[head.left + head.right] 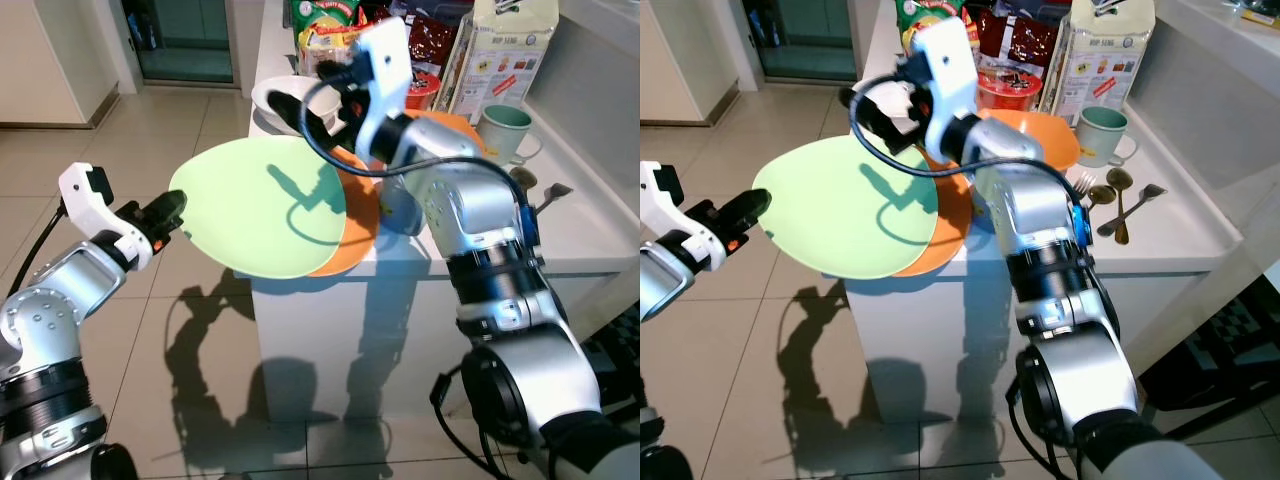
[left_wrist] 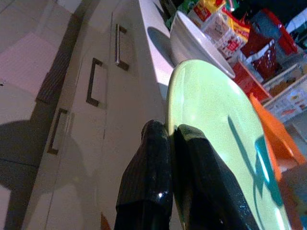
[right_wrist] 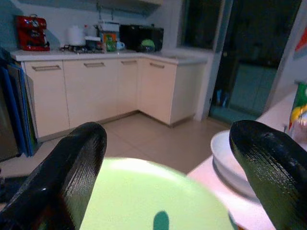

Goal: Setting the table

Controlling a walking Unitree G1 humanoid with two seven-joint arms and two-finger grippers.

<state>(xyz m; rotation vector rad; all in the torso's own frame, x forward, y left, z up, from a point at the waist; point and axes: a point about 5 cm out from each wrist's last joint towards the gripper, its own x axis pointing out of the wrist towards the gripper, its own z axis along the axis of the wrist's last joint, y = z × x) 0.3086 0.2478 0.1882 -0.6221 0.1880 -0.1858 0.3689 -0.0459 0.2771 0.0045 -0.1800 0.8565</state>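
Note:
The green plate's broad side (image 1: 250,207) is too wide for the open fingers, so my right gripper should next grab the green plate's thin rim over the orange plate (image 1: 358,222).
A pale green plate (image 1: 262,205) sticks out past the near left corner of the white counter (image 1: 600,235). Its right side rests over an orange plate (image 1: 358,222). My left gripper (image 1: 176,212) is shut on the green plate's left rim; in the left wrist view the two black fingers (image 2: 148,177) clamp the rim (image 2: 216,129). My right gripper (image 1: 325,90) hangs open above the plates, its fingers (image 3: 81,158) wide apart with nothing between them. A white bowl (image 1: 278,100) sits just behind.
A green mug (image 1: 507,130) and some spoons and a fork (image 1: 1120,200) lie on the counter's right side. A carton (image 1: 512,45), snack packets (image 1: 325,25) and an orange dish (image 1: 1040,135) crowd the back. Tiled floor (image 1: 150,130) lies to the left.

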